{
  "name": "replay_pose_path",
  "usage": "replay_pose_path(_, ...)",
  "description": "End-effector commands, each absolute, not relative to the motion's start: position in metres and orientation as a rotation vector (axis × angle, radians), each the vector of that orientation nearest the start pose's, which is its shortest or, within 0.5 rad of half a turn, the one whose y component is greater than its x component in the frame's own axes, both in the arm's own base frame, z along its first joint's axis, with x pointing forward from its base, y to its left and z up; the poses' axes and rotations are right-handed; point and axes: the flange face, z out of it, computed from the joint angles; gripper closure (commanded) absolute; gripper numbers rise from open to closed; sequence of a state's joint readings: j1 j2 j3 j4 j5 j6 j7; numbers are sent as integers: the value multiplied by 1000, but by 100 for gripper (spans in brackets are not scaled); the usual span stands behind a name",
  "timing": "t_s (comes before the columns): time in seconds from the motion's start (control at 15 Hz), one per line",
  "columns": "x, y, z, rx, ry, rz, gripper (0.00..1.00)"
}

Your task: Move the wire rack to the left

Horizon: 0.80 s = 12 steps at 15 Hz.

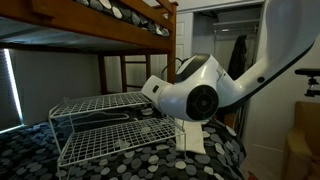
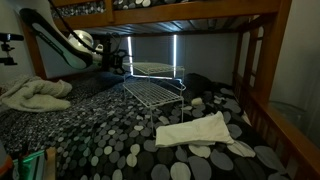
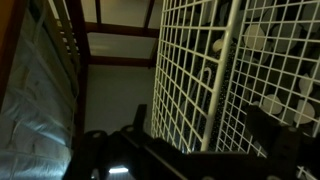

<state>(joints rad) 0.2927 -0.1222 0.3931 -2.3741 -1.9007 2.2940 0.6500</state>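
Observation:
My gripper needs to move toward the thick edge wire before it closes on the wire, because my fingers stop short of the wire in the wrist view.
The white wire rack (image 1: 105,125) stands on the polka-dot bed; it also shows in an exterior view (image 2: 152,85). In the wrist view its grid (image 3: 260,60) fills the right half, very close. My gripper (image 3: 205,125) is open, with one dark finger on each side of the rack's thick edge wire. In an exterior view the gripper (image 2: 118,62) is at the rack's upper tier, on the arm's side. In the exterior view with the arm up close, the white wrist (image 1: 195,95) hides the fingers.
The wooden bunk-bed frame (image 1: 120,25) runs low overhead, and its posts (image 2: 245,70) stand beside the bed. A white cloth (image 2: 200,130) lies in front of the rack. A crumpled blanket (image 2: 35,95) lies under the arm. A tan armchair (image 1: 303,140) stands off the bed.

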Motion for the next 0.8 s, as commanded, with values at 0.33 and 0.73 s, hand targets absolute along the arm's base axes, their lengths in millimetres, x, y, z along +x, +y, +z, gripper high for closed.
replay_pose_path(0.33, 411, 305, 381, 1295, 1306, 948, 0)
replay_pose_path(0.73, 418, 306, 380, 1266, 1277, 973, 0)
